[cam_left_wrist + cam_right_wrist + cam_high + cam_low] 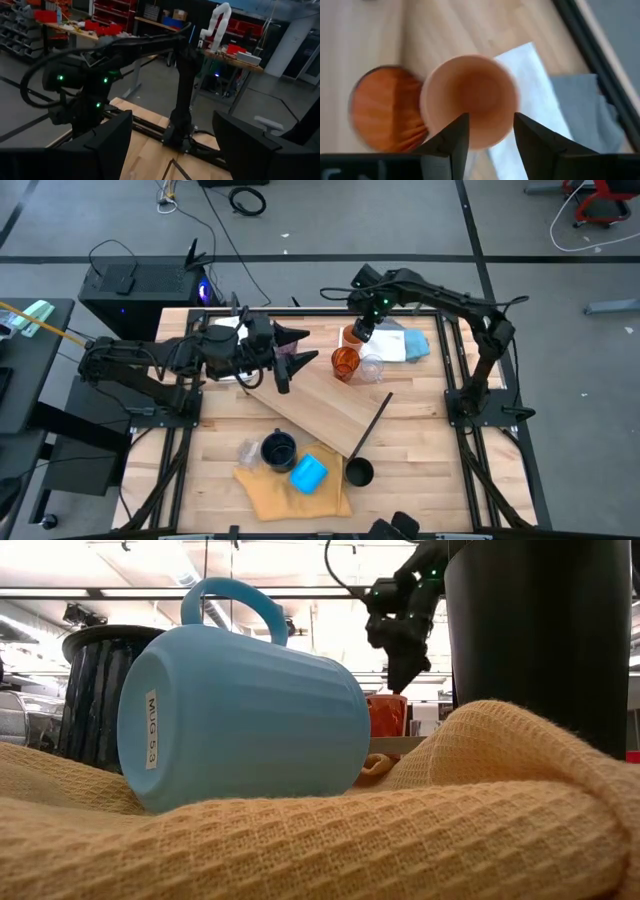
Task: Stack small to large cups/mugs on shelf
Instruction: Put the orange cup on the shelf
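Note:
The light orange cup needs to stand on the shelf board [325,408], so next I should grab the cup by its rim [347,329] with my right gripper.
The light orange cup [470,97] stands upright at the table's far side, beside the amber ribbed cup [345,363] and a clear glass [372,367]. My right gripper [490,120] is open just above the orange cup's rim, fingers pointing down; it also shows in the high view [360,332]. My left gripper [300,348] is open and empty over the far left end of the shelf board [325,408], which lies slantwise on the table. The navy mug [278,450], bright blue mug [308,474] on its side, and black cup [359,472] are near the front.
A yellow cloth [290,492] lies under the blue mug at the front. White and blue folded cloths [403,345] lie at the far right. A black rod [372,423] lies by the board's right side. Another clear glass [247,450] stands left of the navy mug.

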`<action>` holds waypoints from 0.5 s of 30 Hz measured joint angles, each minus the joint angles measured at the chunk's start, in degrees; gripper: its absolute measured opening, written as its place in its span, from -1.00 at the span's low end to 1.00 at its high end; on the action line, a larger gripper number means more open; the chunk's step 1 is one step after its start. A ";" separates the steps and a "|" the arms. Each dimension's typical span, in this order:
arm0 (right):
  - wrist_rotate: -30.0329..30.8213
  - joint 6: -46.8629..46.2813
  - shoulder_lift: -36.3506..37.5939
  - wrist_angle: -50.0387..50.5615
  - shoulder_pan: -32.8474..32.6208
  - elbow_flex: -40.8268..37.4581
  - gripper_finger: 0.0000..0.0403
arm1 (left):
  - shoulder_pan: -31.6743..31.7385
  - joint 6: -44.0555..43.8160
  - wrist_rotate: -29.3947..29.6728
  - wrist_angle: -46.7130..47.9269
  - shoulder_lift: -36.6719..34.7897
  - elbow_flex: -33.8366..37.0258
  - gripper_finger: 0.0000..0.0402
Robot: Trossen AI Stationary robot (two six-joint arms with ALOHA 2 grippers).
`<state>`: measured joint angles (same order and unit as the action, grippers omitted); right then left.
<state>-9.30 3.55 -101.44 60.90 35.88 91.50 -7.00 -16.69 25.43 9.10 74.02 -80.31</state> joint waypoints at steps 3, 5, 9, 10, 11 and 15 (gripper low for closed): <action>1.30 -2.08 -0.62 -1.96 0.00 0.00 -0.23 | 0.00 0.00 -0.02 0.90 0.11 0.00 0.41; 1.38 -3.43 -1.25 -3.33 0.00 0.00 -0.28 | -0.01 0.00 -0.04 0.80 0.11 0.00 0.41; 1.45 -4.74 -3.02 -4.30 0.00 0.00 -0.35 | 0.02 0.00 -0.03 0.79 0.11 0.00 0.41; 1.36 -4.83 -3.39 -4.10 0.00 0.00 -0.37 | 0.01 0.00 -0.04 0.77 0.11 0.00 0.40; 1.40 -4.85 -3.80 -3.95 0.00 0.00 -0.38 | -0.01 0.00 -0.04 0.75 0.09 0.00 0.40; 1.38 -4.90 -3.93 -4.48 0.32 -0.02 -0.41 | 0.01 -0.02 -0.13 1.23 -0.27 0.00 0.38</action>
<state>-7.92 -1.34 -105.37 56.42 36.20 91.48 -6.99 -16.71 25.30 10.33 73.75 -80.31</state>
